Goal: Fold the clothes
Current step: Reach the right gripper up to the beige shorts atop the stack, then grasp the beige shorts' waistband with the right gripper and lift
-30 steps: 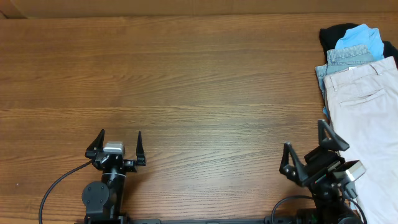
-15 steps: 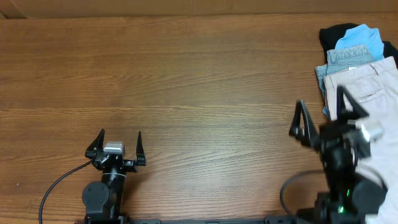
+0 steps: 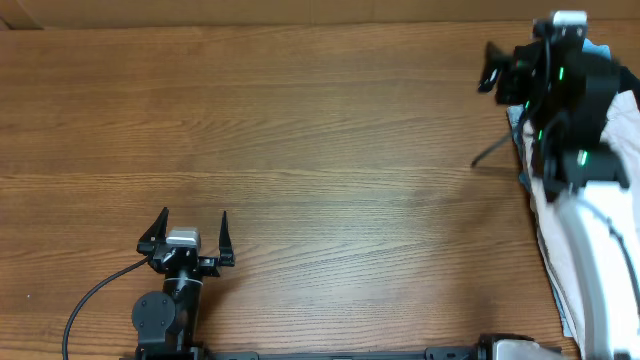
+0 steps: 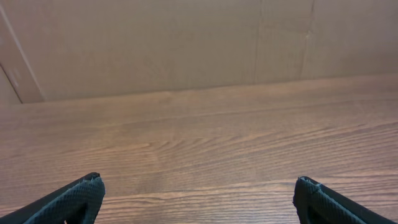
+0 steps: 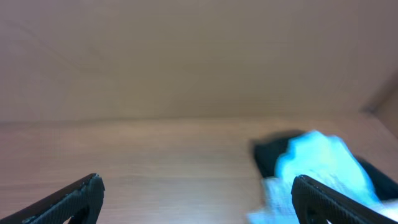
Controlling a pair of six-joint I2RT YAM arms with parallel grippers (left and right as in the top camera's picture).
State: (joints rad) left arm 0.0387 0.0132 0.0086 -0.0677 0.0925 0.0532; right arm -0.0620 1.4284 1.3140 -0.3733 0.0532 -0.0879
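My right gripper is to grab the pale beige shorts (image 3: pixel 545 225) by their far end (image 3: pixel 621 112) next, so that the rest trails out flat for folding.
The pale beige shorts (image 3: pixel 545 225) lie flat at the table's right edge, largely covered by my raised right arm. The sky-blue garment (image 5: pixel 317 155) and the black garment (image 5: pixel 270 155) under it show blurred in the right wrist view, with pale denim (image 5: pixel 273 200) in front of them. My right gripper (image 3: pixel 515 62) is open and empty, held high over the far-right pile; its jaws (image 5: pixel 196 183) are spread wide. My left gripper (image 3: pixel 193 218) is open and empty at the near left, with only bare wood between its jaws (image 4: pixel 198 183).
The wooden table (image 3: pixel 320 150) stretches from left to the pile at the right. A cardboard wall (image 4: pixel 186 43) stands behind the far edge. A black cable (image 3: pixel 95 295) runs from the left arm's base.
My right arm has risen from the near right and swung to the far right, over the pile, now hiding most of the clothes. The left arm has not moved.
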